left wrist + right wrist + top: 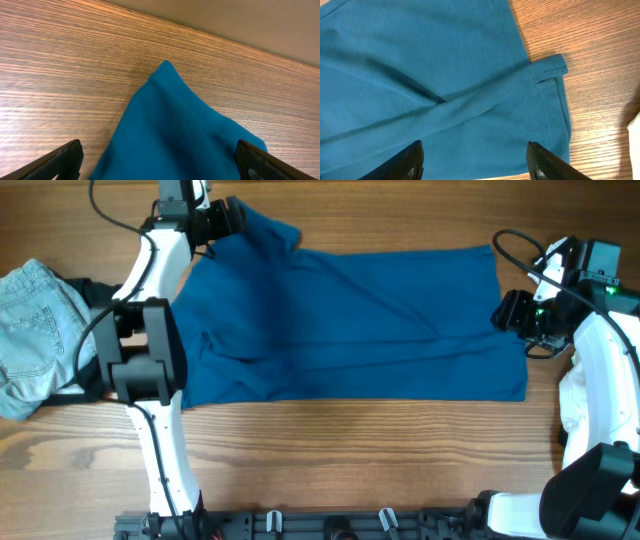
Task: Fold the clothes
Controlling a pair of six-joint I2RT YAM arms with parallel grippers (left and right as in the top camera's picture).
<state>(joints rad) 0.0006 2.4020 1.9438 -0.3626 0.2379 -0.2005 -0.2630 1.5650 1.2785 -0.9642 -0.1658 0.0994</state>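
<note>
My left gripper is to fold the far side of the garment toward the front, so it should next grab the blue garment [350, 320] by its far corner [244, 208].
A blue garment [350, 320] lies spread across the middle of the wooden table, folded into a wide rectangle with creases. My left gripper [228, 218] is open over its far left corner, which rises to a point in the left wrist view [170, 125]; the fingers [160, 162] straddle the cloth without closing on it. My right gripper [512, 310] is open over the garment's right edge, where a hem with a small slit shows in the right wrist view [540, 85]; its fingers [475, 162] hover above the cloth.
A pair of light denim jeans [35, 330] lies crumpled at the left edge on dark cloth. A white cloth [578, 405] lies at the right edge. Bare wood table [350, 450] runs along the front.
</note>
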